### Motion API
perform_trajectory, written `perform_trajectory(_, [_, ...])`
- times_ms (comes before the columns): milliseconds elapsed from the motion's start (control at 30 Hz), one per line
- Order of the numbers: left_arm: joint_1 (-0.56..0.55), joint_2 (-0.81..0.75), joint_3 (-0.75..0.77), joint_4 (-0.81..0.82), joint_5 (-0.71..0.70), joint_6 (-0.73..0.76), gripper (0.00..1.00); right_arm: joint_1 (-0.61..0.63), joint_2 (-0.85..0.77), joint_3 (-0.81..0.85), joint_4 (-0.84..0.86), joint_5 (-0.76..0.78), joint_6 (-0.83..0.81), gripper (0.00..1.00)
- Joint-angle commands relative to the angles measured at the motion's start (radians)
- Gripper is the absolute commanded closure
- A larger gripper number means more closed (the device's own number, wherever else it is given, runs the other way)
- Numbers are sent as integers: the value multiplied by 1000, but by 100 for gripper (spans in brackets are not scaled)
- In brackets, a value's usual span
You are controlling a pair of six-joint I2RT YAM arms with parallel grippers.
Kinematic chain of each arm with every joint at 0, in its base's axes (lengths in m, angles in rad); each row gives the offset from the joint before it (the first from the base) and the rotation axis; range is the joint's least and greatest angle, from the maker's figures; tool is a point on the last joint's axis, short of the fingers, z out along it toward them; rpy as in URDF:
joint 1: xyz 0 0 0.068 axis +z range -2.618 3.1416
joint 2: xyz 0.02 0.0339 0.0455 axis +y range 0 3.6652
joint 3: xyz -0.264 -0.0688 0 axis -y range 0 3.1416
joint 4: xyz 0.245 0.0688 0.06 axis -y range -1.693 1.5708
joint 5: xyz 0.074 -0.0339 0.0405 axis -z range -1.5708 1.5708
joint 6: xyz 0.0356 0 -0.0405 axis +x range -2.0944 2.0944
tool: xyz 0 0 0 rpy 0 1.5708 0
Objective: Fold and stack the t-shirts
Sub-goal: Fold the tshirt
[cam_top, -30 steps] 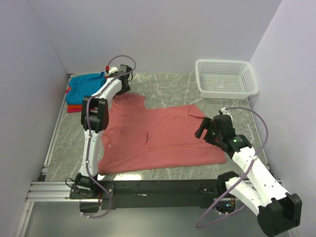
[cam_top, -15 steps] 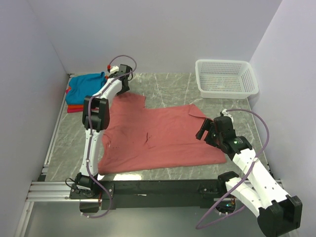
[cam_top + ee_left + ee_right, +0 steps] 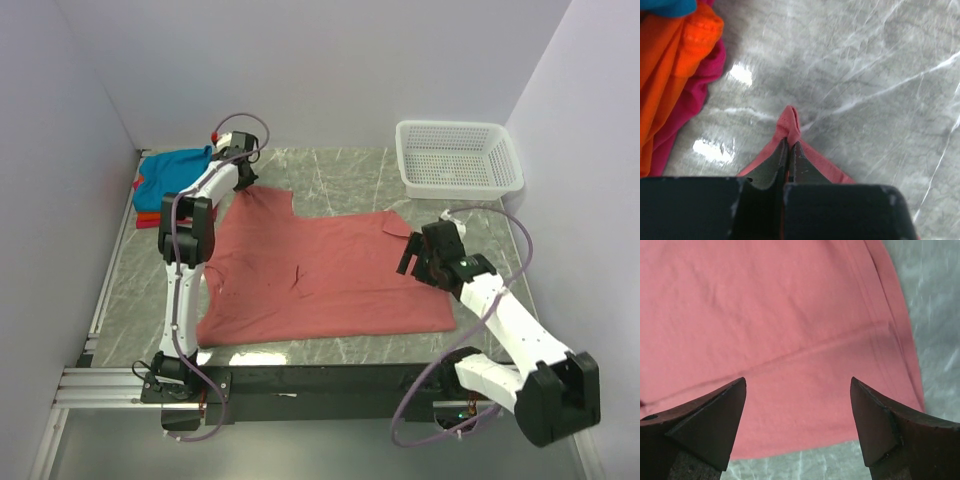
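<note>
The pink t-shirt's far side needs to be folded over, so my right gripper should next grip the pink t-shirt's far corner (image 3: 396,218), across from my left gripper.
A large salmon-pink t-shirt (image 3: 320,275) lies spread flat on the marble table. My left gripper (image 3: 243,183) is at its far left corner, shut on a pinched fold of the pink cloth (image 3: 790,125). A stack of folded t-shirts, teal-blue (image 3: 175,170) on top of orange and red, sits at the back left; its orange (image 3: 675,65) and red (image 3: 695,95) layers show in the left wrist view. My right gripper (image 3: 412,262) hovers open over the pink shirt's right edge (image 3: 805,340), nothing between its fingers (image 3: 720,415).
A white plastic mesh basket (image 3: 458,158) stands at the back right. Bare grey marble table (image 3: 350,175) shows behind the shirt and along its right side. Pale walls close in on the left, back and right.
My left gripper has shut on the pink shirt's far left corner and drawn it slightly back and left. The right gripper has shifted a little further onto the shirt's right edge.
</note>
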Motion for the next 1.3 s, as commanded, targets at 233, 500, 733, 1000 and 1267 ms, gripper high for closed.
perform_trajectory(233, [5, -136, -125, -1, 84, 24, 99, -3, 406, 362, 87, 36, -142, 14])
perform_trajectory(500, [7, -179, -211, 51, 90, 38, 99, 2, 761, 662, 29, 29, -234, 24])
perform_trajectory(733, [7, -196, -245, 91, 88, 41, 100, 6, 983, 899, -65, 62, -241, 46])
perform_trajectory(1000, [7, -202, -262, 94, 91, 36, 100, 6, 1086, 927, -111, 98, -189, 49])
perform_trajectory(1267, [7, -200, -262, 88, 81, 31, 99, -1, 1120, 915, -125, 138, -152, 55])
